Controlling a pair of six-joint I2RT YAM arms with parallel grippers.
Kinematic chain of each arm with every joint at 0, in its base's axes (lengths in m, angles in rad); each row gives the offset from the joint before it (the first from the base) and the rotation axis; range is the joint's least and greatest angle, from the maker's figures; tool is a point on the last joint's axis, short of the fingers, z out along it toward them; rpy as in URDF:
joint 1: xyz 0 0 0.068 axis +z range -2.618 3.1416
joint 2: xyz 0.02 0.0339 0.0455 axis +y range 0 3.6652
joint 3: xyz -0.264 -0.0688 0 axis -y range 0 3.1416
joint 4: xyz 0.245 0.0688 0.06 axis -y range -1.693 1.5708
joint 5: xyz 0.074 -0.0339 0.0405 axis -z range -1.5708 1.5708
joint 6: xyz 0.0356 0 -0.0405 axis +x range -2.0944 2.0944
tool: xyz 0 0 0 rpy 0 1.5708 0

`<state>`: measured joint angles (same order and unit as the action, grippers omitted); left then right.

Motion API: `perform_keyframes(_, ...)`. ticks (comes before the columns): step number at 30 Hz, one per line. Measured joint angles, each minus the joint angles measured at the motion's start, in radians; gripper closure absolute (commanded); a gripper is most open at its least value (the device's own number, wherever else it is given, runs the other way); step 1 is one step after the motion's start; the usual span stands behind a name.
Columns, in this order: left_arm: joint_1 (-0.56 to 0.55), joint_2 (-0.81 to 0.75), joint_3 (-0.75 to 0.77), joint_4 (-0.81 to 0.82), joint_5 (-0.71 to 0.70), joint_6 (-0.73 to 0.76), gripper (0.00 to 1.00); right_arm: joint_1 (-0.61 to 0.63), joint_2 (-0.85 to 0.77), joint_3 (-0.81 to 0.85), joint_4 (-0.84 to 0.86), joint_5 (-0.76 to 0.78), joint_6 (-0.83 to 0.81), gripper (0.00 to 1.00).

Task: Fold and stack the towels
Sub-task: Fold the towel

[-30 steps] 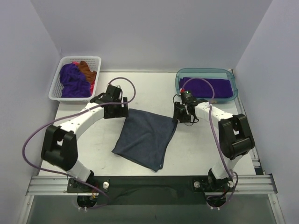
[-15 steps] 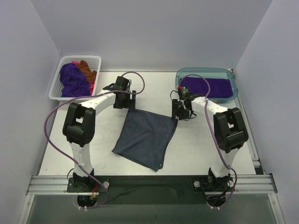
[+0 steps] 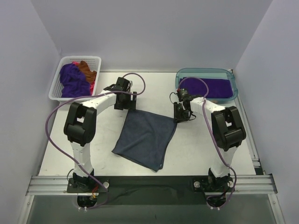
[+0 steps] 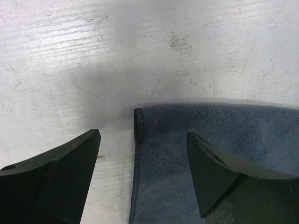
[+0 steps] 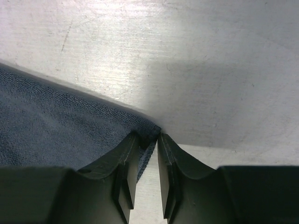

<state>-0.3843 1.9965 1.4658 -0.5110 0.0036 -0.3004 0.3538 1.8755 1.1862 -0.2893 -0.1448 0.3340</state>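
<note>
The slate blue-grey towel's free far hemmed corner will be grabbed next by my left gripper, so both far corners stretch that edge of the towel for folding.
A dark slate blue-grey towel lies spread flat in the middle of the table. My left gripper is low over its far left corner, open, with the jaws either side of the hemmed corner and not touching it. My right gripper is at the far right corner, its jaws closed on the corner's tip. A folded purple towel lies in the teal tub. Purple, rust-brown and pink towels are bunched in the white basket.
The white lattice basket stands at the back left of the table. The teal translucent tub stands at the back right. Purple cables loop above both arms. Bare scratched tabletop lies beyond the towel's far edge.
My left arm has swung its elbow inward and brought its gripper to the towel's far left corner. My right arm has shifted slightly at the far right corner. The towel has not moved.
</note>
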Motion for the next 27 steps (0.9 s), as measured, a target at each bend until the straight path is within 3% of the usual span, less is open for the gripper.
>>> perform_keyframes(9,0.006,0.032,0.018,0.002,0.006,0.006,0.15,-0.008,0.008,0.005,-0.008,-0.002,-0.004,0.91)
perform_keyframes(15,0.015,0.078,0.052,0.008,0.033,0.008,0.22,-0.008,0.017,0.017,-0.019,-0.002,-0.016,0.95)
perform_keyframes(21,0.012,0.107,0.077,0.03,0.061,0.023,0.41,-0.008,0.021,0.024,-0.027,-0.006,-0.024,0.96)
perform_keyframes(27,0.005,0.116,0.079,0.056,0.059,0.028,0.47,-0.008,0.021,0.024,-0.027,-0.008,-0.026,0.96)
